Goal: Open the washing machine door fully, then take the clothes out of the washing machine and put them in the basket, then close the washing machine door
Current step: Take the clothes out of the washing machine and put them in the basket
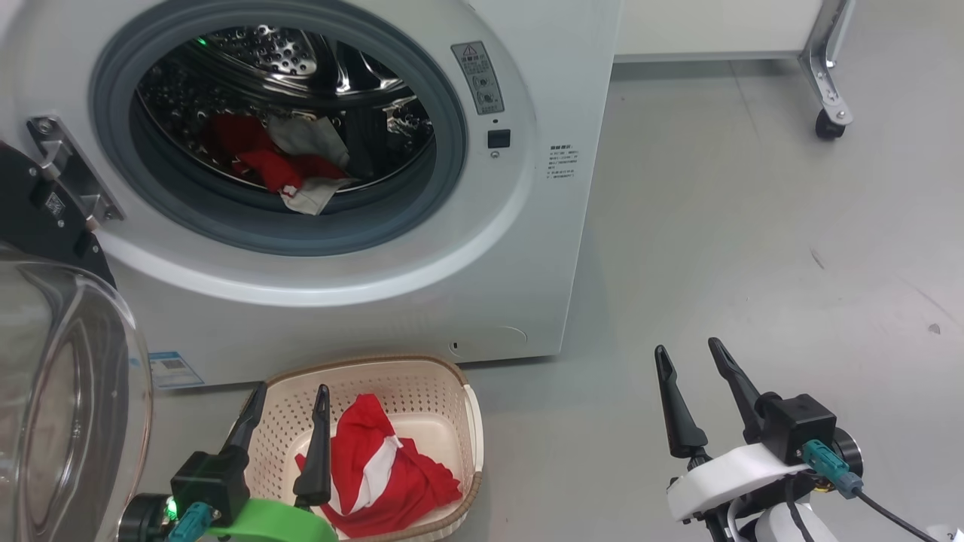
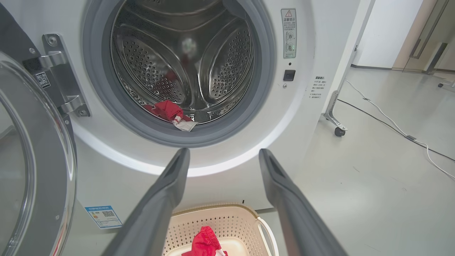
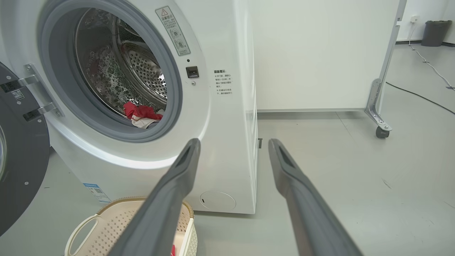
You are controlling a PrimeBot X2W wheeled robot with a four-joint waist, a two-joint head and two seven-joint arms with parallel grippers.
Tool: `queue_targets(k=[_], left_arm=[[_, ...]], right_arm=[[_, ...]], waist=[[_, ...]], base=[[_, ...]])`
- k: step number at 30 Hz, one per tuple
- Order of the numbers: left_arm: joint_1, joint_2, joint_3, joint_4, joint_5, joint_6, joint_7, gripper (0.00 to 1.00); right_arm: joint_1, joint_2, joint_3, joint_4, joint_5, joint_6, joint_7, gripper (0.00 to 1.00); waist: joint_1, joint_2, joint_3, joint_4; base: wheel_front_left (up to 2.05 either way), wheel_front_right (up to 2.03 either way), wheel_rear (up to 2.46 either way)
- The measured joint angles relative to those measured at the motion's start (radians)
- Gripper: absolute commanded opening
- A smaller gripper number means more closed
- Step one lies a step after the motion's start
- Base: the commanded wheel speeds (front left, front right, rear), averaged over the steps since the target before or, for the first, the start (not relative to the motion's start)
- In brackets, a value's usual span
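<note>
The red and white garment has its bunched red fold (image 1: 273, 170) standing up while its white end (image 1: 312, 196) lies slack over the seal, so the left gripper should grab the garment by that fold next.
The white washing machine (image 1: 392, 301) stands with its door (image 1: 68, 406) swung wide open to the left, glass bowl bulging outward. Red and white clothes (image 1: 290, 162) lie low in the steel drum, near the grey seal. A second red and white garment (image 1: 380, 467) lies in the cream basket (image 1: 422, 373) on the floor before the machine. My left gripper (image 1: 290, 397) hovers open over the basket's left part, empty. My right gripper (image 1: 687, 351) is open and empty over bare floor to the right of the basket. The left wrist view looks at the drum clothes (image 2: 169, 112).
A white panel on a metal leg with a caster (image 1: 828, 124) stands at the back right. A cable (image 2: 391, 124) runs across the grey floor to the right. The door's hinge bracket (image 1: 71, 177) sits at the machine's left edge.
</note>
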Motion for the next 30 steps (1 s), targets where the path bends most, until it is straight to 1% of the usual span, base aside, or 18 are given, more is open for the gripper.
queue_targets(k=[8, 14, 23, 30], left_arm=[[-0.023, 0.000, -0.002, -0.020, 0.002, 0.002, 0.025, 1.00], [-0.120, 0.000, 0.011, -0.022, 0.002, 0.010, 0.050, 1.00], [-0.274, -0.002, 0.019, 0.046, -0.019, 0.010, 0.117, 1.00], [-0.415, 0.002, 0.011, 0.117, -0.033, -0.002, 0.214, 1.00]], right_arm=[[-0.005, 0.000, 0.013, -0.029, -0.016, 0.000, 0.000, 1.00], [-0.047, 0.000, 0.017, -0.062, -0.021, 0.000, 0.000, 1.00], [-0.110, 0.000, 0.043, -0.089, -0.035, 0.003, 0.000, 1.00], [-0.165, 0.000, 0.053, -0.109, -0.043, 0.003, 0.000, 1.00]], waist=[[0.0000, 0.0000, 0.058, -0.005], [0.0000, 0.0000, 0.136, -0.011], [0.0000, 0.0000, 0.255, -0.030], [0.0001, 0.0000, 0.351, -0.057]], base=[[0.00, 0.00, 0.00], [0.00, 0.00, 0.00], [0.00, 0.00, 0.00], [0.00, 0.00, 0.00]])
